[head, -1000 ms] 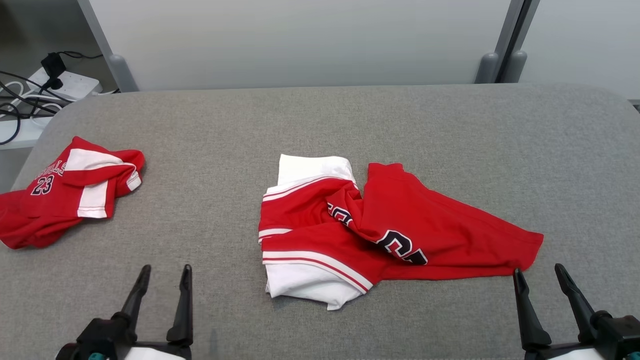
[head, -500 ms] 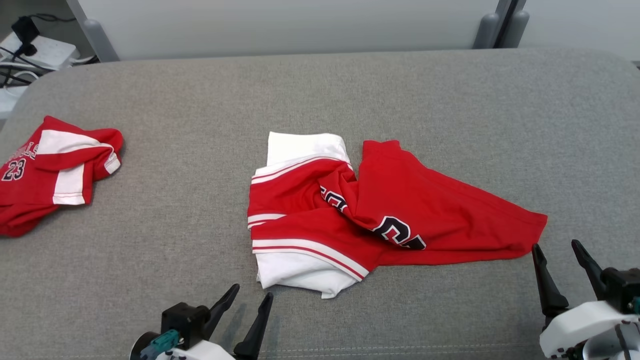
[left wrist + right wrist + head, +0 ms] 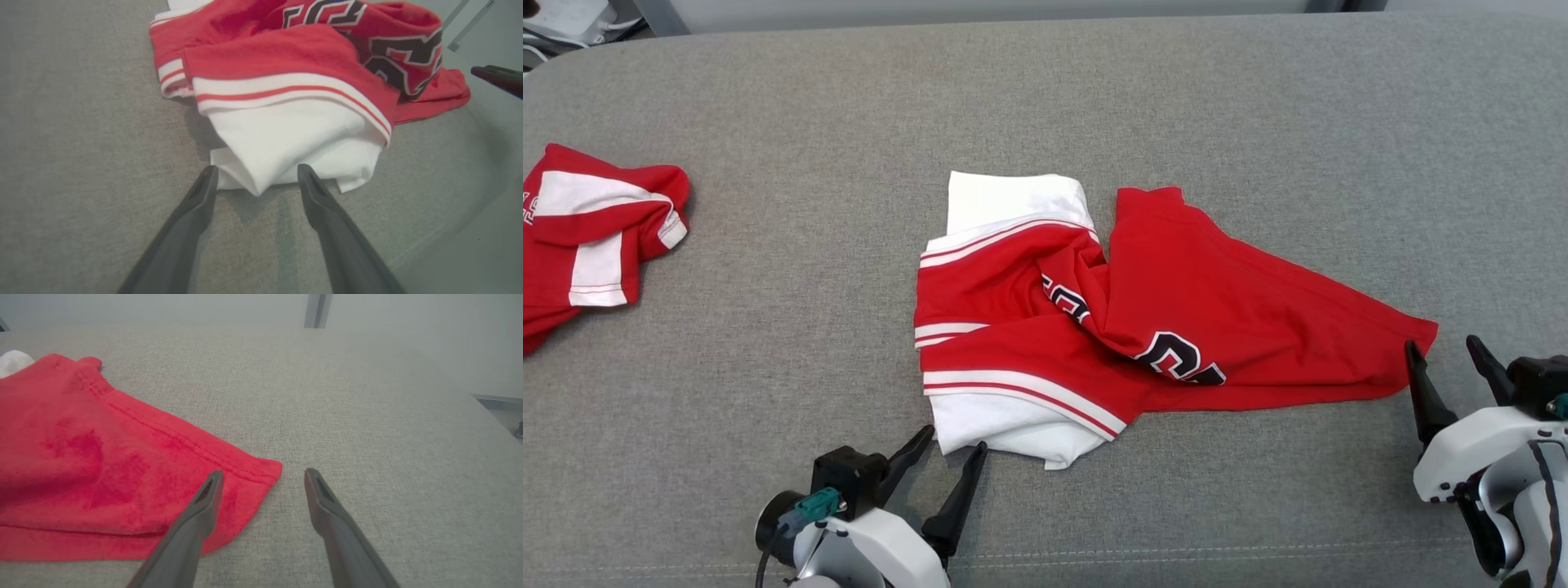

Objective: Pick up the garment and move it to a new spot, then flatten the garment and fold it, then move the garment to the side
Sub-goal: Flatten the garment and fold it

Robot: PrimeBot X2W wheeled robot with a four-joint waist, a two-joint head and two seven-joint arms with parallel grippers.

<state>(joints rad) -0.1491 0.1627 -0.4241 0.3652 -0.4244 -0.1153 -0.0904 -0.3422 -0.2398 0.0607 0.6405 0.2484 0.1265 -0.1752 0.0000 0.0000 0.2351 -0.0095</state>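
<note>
The garment is slack and bunched except for a thin tip that sticks out, so the robot's right gripper should next pinch the garment by its red hem corner (image 3: 1422,339) (image 3: 267,474).
A crumpled red and white garment (image 3: 1127,327) with dark lettering lies at the middle of the grey padded table (image 3: 1094,98). My left gripper (image 3: 954,438) stands open at its near white corner (image 3: 269,155), and in the left wrist view the fingertips straddle that white fold without closing. My right gripper (image 3: 1441,347) is open at the garment's red right corner (image 3: 253,477); in the right wrist view its left finger (image 3: 206,498) lies over the red hem and the other finger is over bare table.
A second red and white jersey (image 3: 588,229) lies bunched at the table's left edge. A white power strip with cables (image 3: 564,16) sits beyond the far left corner. Bare grey fabric stretches behind and right of the garment.
The head camera has tipped down, shifting the scene upward. The left gripper has come right to the garment's white near corner, the right slightly forward to its red right corner. Both stay open.
</note>
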